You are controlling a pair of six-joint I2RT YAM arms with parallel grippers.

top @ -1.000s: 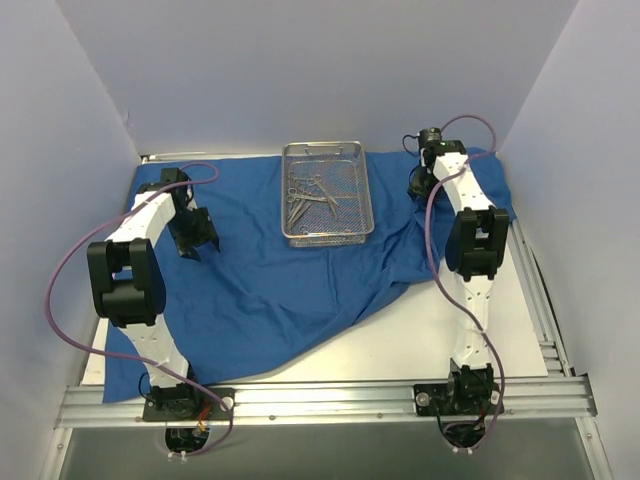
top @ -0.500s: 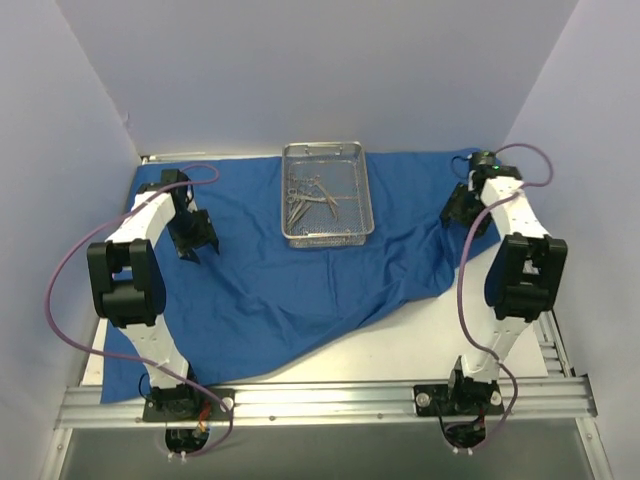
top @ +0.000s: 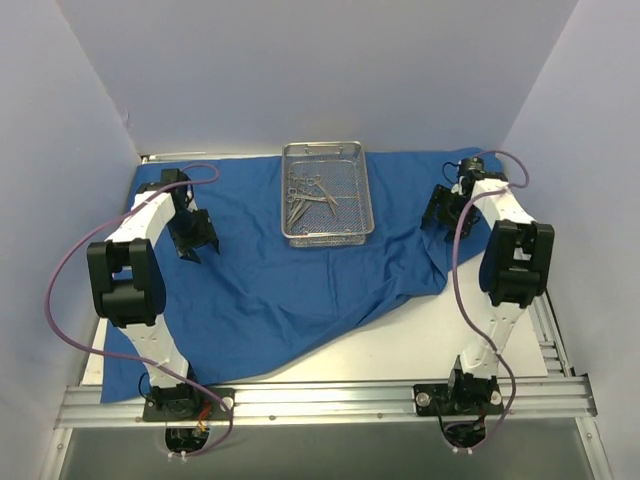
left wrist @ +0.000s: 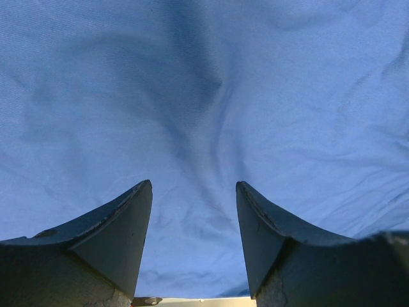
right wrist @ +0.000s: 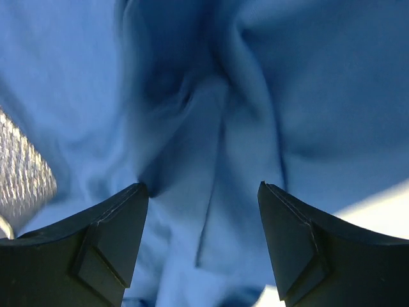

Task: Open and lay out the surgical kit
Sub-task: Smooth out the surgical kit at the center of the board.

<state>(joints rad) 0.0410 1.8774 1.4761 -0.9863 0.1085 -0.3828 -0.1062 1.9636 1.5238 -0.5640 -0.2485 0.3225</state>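
The robot's right gripper will draw the cloth wrap [top: 290, 280] to the right and back toward its base and lay it over the table, so it will grab the wrap by its bunched fold below next.
The royal-blue cloth wrap [top: 290, 280] lies spread open over the table. The silver wire-mesh tray [top: 362, 205] stands on it at the back middle, with several thin silver scissor-handled instruments [top: 308, 195] inside. My left gripper [top: 197, 243] is low over the cloth's left part, open and empty; its view shows only wrinkled cloth [left wrist: 204, 96] between the fingers [left wrist: 121, 224]. My right gripper [top: 437, 213] is over the bunched right side of the cloth, open and empty. Its view shows cloth folds [right wrist: 211, 128] and a bit of the tray [right wrist: 22, 179] at the left.
White table top [top: 440, 340] shows bare at the front right, beyond the cloth's slanted edge. Pale walls close in the back and both sides. A metal rail [top: 330, 400] runs along the front by the arm bases.
My right arm swung out to the right, pulling the cloth's right side flatter, then came a little back to the left. The left arm and the tray have not moved.
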